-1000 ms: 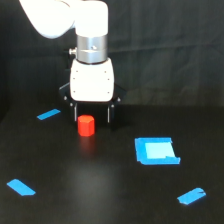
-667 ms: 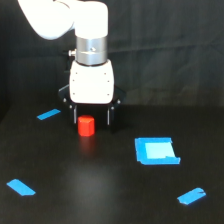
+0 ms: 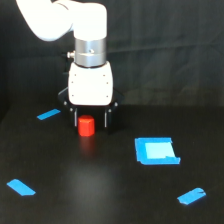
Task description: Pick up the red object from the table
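Note:
I need to pick the red object up from the table by its cylindrical body [image 3: 86, 126].
The red object [image 3: 86, 126], a small red-orange stubby cylinder, stands on the black table [image 3: 100, 185] left of centre. My gripper [image 3: 90, 121], white-bodied with dark fingers, hangs straight down over it. Its jaws are open and stand on either side of the red object, one finger [image 3: 73, 120] close at its left and one at its right, with a wide gap on the right side. The fingertips reach about halfway down the object. I cannot tell whether the left finger touches it.
Blue tape strips lie on the table at the far left [image 3: 48, 114], front left [image 3: 21, 187] and front right [image 3: 191, 196]. A blue square [image 3: 156, 150] lies to the right of the gripper. A black cloth backdrop hangs behind.
My gripper has come down a little and very slightly toward the exterior view's left, and its open fingers still straddle the red object. The red object has not moved.

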Controlling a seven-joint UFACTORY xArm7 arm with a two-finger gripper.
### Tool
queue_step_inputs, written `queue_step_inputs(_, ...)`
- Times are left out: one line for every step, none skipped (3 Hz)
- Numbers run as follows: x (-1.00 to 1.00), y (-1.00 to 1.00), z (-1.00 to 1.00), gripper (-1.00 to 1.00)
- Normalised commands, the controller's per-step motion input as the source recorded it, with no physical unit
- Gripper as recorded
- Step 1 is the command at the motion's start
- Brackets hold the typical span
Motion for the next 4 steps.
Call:
queue_step_inputs(-0.06, 0.01, -0.15, -1.00)
queue_step_inputs(0.14, 0.00, -0.08, -0.98)
queue_step_inputs(0.06, -0.09, -0.10, -0.97)
queue_step_inputs(0.18, -0.32, 1.00, -0.92)
